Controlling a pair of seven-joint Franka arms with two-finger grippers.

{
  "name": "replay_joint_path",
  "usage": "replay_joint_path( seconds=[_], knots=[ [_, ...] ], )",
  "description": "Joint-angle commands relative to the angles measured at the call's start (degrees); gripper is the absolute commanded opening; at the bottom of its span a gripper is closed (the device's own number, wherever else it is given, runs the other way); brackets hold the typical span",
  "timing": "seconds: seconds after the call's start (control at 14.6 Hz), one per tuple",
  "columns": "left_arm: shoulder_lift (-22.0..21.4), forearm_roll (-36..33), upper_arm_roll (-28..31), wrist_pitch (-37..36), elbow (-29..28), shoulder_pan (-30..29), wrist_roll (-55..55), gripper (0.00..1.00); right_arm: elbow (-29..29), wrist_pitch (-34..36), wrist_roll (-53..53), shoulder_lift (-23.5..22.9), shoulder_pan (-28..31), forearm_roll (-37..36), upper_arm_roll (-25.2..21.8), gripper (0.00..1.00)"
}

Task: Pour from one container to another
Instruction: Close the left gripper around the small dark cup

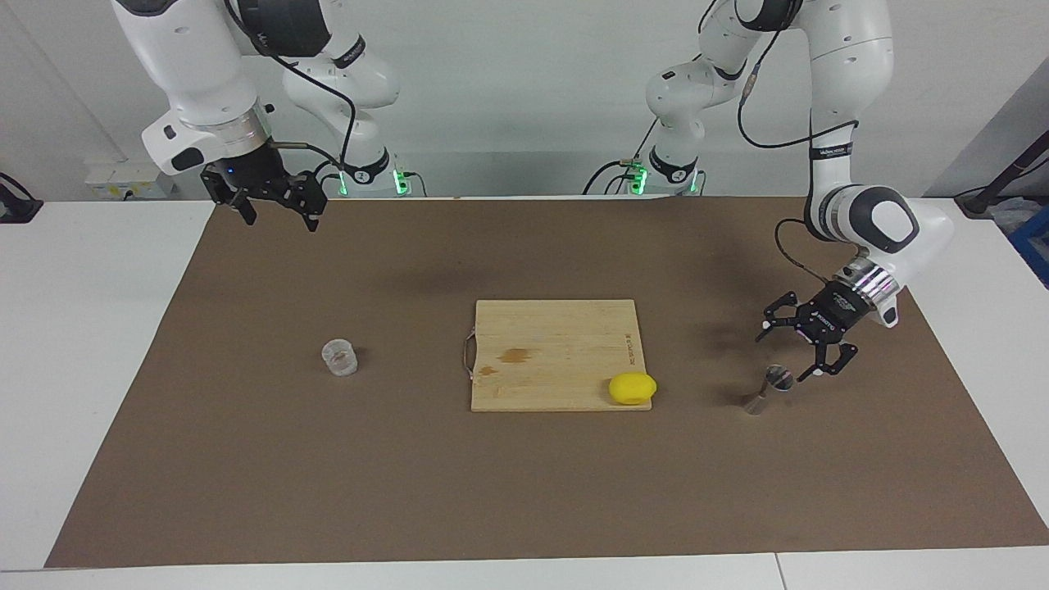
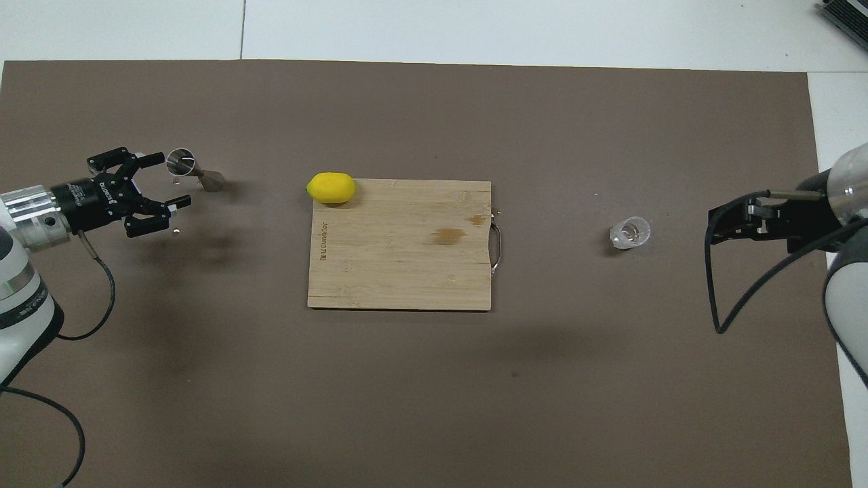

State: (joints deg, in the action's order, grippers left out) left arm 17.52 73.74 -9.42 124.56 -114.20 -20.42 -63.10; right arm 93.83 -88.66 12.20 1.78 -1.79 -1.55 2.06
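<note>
My left gripper moves forward toward the jigger, before it closes on it, since the jigger's upper cone [image 2: 180, 161] sits just beyond my open fingers.
The steel jigger [image 1: 766, 391] stands upright on the brown mat toward the left arm's end, and shows in the overhead view [image 2: 201, 176]. My left gripper [image 1: 784, 356] is open and low beside the jigger's upper cone, not closed on it; it also shows in the overhead view [image 2: 173, 181]. The small clear cup [image 1: 339, 358] stands on the mat toward the right arm's end, and shows from above [image 2: 630, 232]. My right gripper [image 1: 279, 215] is open and empty, raised over the mat's edge by its base, well away from the cup; it also shows in the overhead view [image 2: 713, 227].
A wooden cutting board [image 1: 557, 336] lies in the middle of the mat, with a yellow lemon [image 1: 632, 388] at its corner toward the jigger. The brown mat [image 1: 524, 492] covers most of the white table.
</note>
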Motion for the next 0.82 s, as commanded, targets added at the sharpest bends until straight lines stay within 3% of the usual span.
replay_joint_path(
  seconds=[0.0,0.75],
  knots=[
    [1.9,1.5,-2.09,1.64,1.61,-1.38,1.31,1.0,1.53,-1.16,-1.12,1.2,0.91,0.32,0.4,1.0],
    [3.57,1.59,-4.03,6.13,3.99,-1.38,1.31,0.97,1.53,-1.16,-1.12,1.2,1.0,0.32,0.31,1.0]
  ],
)
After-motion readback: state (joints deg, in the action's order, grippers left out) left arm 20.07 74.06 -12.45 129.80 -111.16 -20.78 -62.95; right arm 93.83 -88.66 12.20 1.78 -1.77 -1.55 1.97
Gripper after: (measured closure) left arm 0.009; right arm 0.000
